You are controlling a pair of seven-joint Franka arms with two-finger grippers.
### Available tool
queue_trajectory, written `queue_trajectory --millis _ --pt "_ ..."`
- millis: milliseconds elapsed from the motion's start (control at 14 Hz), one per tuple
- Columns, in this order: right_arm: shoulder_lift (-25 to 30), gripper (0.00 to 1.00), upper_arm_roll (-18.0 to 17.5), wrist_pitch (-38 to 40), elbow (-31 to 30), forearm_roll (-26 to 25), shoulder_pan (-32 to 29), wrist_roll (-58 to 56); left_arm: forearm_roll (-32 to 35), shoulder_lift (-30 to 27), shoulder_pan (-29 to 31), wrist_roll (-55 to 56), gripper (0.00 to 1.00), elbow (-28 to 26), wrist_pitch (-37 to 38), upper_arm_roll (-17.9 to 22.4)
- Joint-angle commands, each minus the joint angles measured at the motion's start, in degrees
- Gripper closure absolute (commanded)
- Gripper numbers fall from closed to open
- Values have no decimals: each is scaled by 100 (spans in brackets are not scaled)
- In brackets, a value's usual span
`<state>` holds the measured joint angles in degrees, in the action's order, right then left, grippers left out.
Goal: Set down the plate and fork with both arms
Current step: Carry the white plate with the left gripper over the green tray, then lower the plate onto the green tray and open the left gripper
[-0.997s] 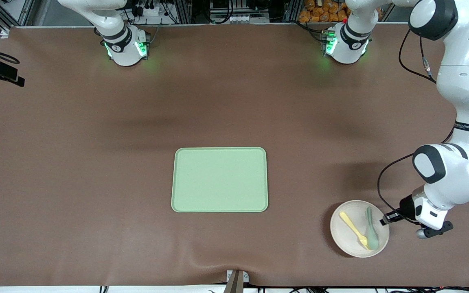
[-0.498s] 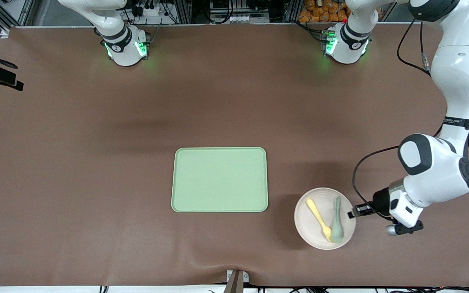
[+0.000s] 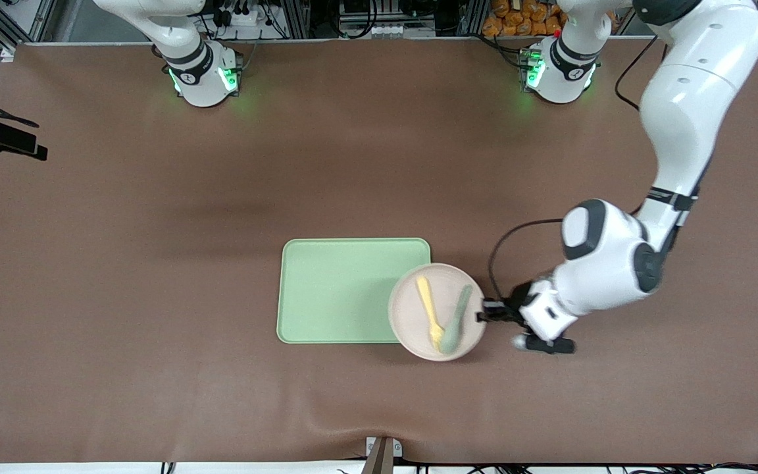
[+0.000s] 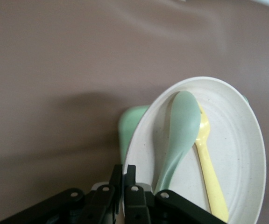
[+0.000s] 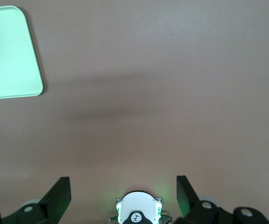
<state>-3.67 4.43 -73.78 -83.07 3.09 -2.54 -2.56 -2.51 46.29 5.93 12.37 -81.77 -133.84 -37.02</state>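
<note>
The plate's base hangs partly outside the green tray in the front view, so the plate would tip if my left gripper opened now. I should first move the plate about 13 cm across, toward the middle of the tray, and lower it about 12 cm, then let go of it.
The off-white plate is held up over the green tray's edge toward the left arm's end. On it lie the pale yellow fork and a pale green spoon. My left gripper is shut on the plate's rim. The left wrist view shows the gripper pinching the plate, with the spoon and fork side by side. My right gripper is open and empty, high above bare table near its base; that arm waits.
The brown table mat spreads all round the tray. Two corners of the tray show in the right wrist view. My right gripper sticks in at the mat's edge by the right arm's end.
My left gripper has carried the plate, with fork and spoon on it, from the left arm's end of the table toward the tray; it now overlaps the tray's edge. The right arm has moved a little, its gripper coming toward the front.
</note>
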Motion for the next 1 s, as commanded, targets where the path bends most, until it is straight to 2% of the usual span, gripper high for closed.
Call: queue_trajectory --millis 0,142,285,427,925 --pt "-11 0 -30 39 63 60 -1 71 110 116 -320 82 100 30 -97 46" --pt "-89 0 -39 22 10 87 -19 -68 84 230 -670 117 100 30 -448 246" --pt "-99 0 -39 -57 10 87 17 -34 66 301 -1293 318 100 38 -782 877" --pt "-177 0 -39 -363 -68 113 8 -16 48 432 -1769 493 100 30 -1203 1266" --pt "-599 0 -48 -655 -78 271 69 37 75 556 -1885 750 100 -40 -1328 1294"
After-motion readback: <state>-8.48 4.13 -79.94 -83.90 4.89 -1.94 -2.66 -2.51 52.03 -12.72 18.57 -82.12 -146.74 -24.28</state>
